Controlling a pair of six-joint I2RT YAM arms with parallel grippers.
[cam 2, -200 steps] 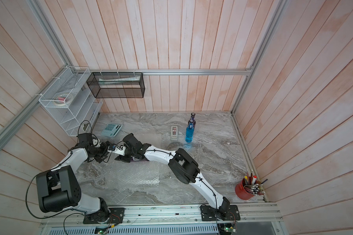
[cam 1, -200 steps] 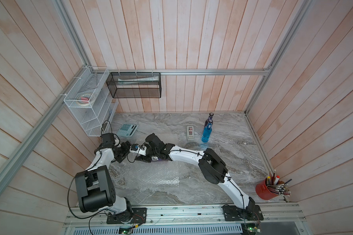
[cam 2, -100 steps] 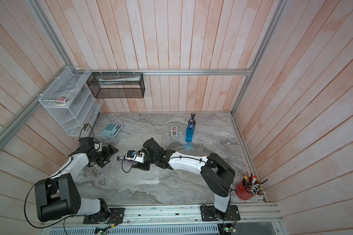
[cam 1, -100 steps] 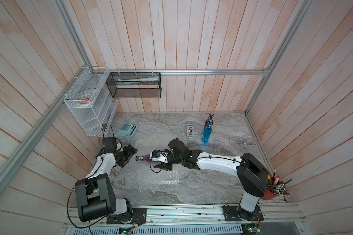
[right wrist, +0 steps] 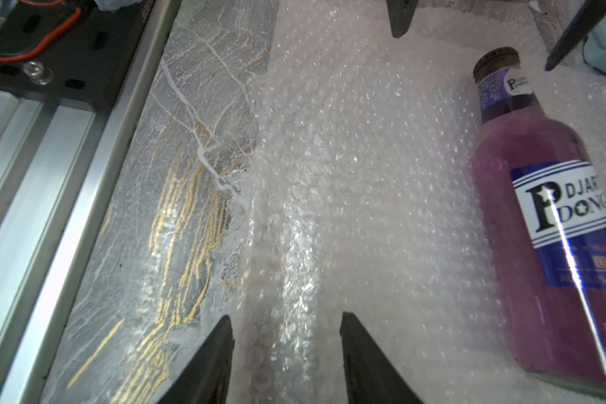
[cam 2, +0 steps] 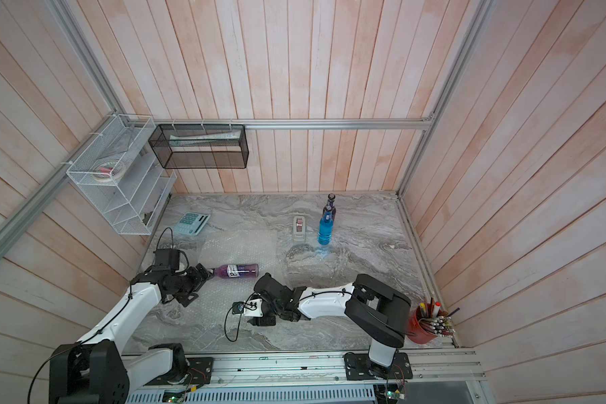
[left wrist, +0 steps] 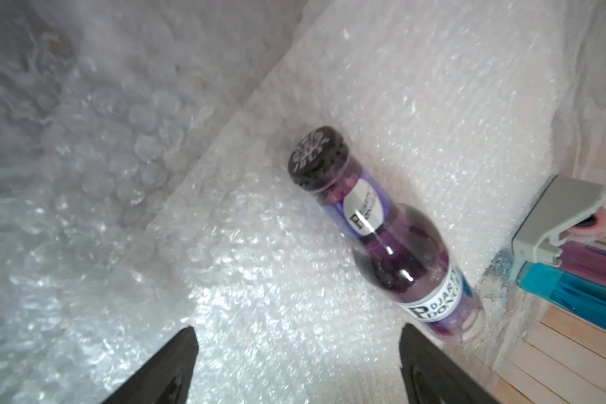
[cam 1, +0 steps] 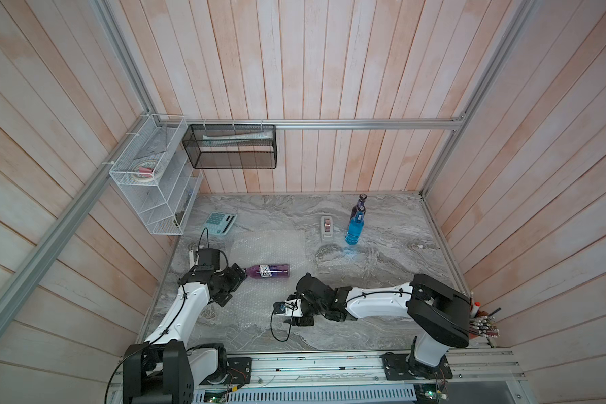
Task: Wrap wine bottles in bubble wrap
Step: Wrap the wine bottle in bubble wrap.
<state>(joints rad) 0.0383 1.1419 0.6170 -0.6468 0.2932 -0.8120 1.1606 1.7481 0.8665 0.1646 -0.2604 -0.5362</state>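
Note:
The near edge (right wrist: 282,350) of the bubble wrap (right wrist: 383,202) is beside the bottle. My right gripper should grab it there next, to fold the wrap over and wrap the bottle.
A purple white-labelled wine bottle (cam 1: 268,271) (cam 2: 237,271) lies on its side on the bubble wrap (cam 1: 266,248), cap towards the left arm. My left gripper (cam 1: 239,275) (left wrist: 298,335) stands wide open just off the cap (left wrist: 315,157), holding nothing. Nearer the front, my right gripper (cam 1: 293,316) (right wrist: 286,321) is open over the wrap's near edge (right wrist: 259,245), with the bottle (right wrist: 546,210) off to its side. A blue bottle (cam 1: 354,227) and a purple one (cam 1: 361,204) stand upright at the back right.
A grey tape dispenser (cam 1: 326,229) sits beside the blue bottle and a calculator (cam 1: 219,224) lies at the back left. A red pen cup (cam 1: 480,321) stands at the front right. A white wire shelf (cam 1: 154,189) and a black mesh basket (cam 1: 231,147) hang on the walls.
The two grippers, close together at the left a second ago, have parted. The bottle now lies free on the wrap. The right gripper has drawn back towards the front.

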